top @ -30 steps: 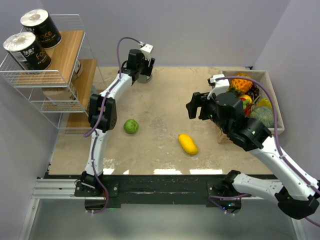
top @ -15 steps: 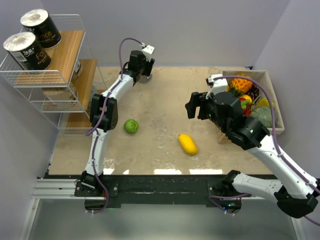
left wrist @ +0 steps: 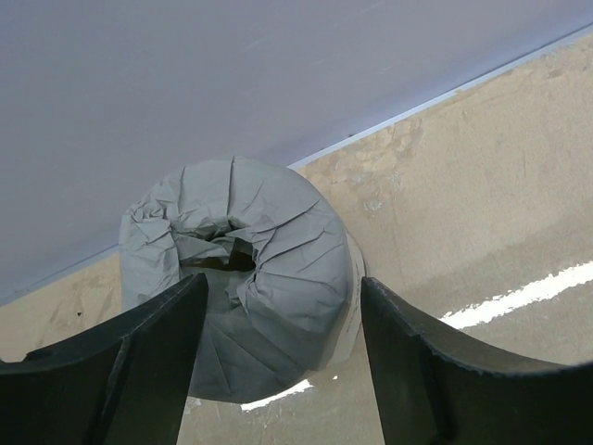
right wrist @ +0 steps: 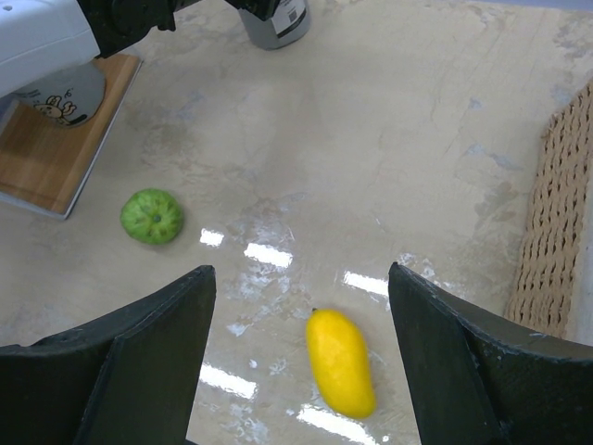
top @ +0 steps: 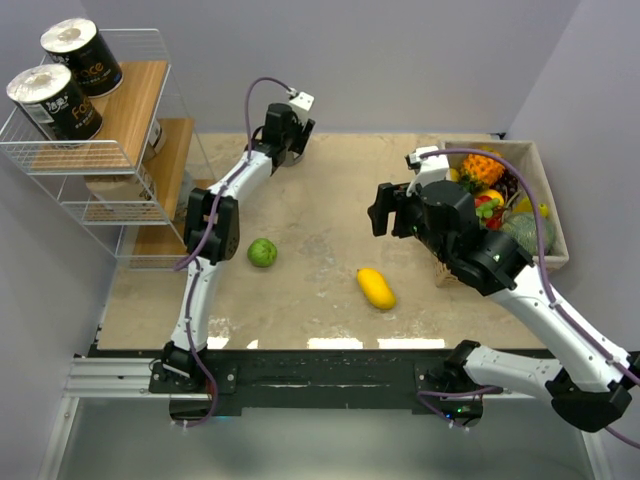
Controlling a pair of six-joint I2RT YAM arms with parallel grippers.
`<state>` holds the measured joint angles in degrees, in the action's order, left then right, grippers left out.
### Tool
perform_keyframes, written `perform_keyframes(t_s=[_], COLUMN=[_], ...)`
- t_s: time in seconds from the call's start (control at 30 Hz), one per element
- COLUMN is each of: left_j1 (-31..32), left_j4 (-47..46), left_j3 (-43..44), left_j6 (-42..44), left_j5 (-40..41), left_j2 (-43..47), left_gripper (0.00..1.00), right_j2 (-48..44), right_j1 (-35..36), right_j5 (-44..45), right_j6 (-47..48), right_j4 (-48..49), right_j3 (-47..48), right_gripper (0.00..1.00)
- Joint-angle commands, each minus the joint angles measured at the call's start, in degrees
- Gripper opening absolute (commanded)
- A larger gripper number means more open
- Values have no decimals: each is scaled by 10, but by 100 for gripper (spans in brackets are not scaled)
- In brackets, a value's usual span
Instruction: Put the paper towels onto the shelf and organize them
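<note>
The grey roll's base should stay free to meet the shelf. My left gripper next needs to grab the roll by its rim (left wrist: 295, 271) beside the hole.
A grey paper towel roll (left wrist: 269, 250) stands on end on the table by the back wall. My left gripper (left wrist: 283, 289) is open with one finger on each side of it. The left finger is close against the roll and the right finger is right beside its edge. In the top view the left gripper (top: 284, 138) covers this roll; it also shows in the right wrist view (right wrist: 276, 25). Two black rolls (top: 56, 101) (top: 83, 56) stand on the top tier of the shelf (top: 128, 150). My right gripper (top: 386, 209) is open and empty above the table's middle.
A yellow mango (top: 376, 288) and a green fruit (top: 262, 252) lie on the table; both show in the right wrist view, the mango (right wrist: 341, 362) and the green fruit (right wrist: 151, 215). The fruit box (top: 552, 215) stands at the right. The shelf's low board (right wrist: 51, 162) reaches onto the table.
My left gripper has barely moved and is still over the grey roll, which it still hides from above. My right arm has shifted slightly left.
</note>
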<state>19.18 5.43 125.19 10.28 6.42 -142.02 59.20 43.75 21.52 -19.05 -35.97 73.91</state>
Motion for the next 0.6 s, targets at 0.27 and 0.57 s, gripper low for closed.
perform_keyframes(t_s=[0.27,0.57], left_j1=[8,27], left_j4=[-12,-19], left_j3=[13,-29], left_j6=[25,43], left_j5=[15,56], left_j2=[-18,47], left_gripper=[60,45], right_j2=[4,-8], right_j1=[0,0], right_j5=[4,-3], right_j6=[10,2], right_j4=[14,14], right_j3=[24,27], right_gripper=[79,79])
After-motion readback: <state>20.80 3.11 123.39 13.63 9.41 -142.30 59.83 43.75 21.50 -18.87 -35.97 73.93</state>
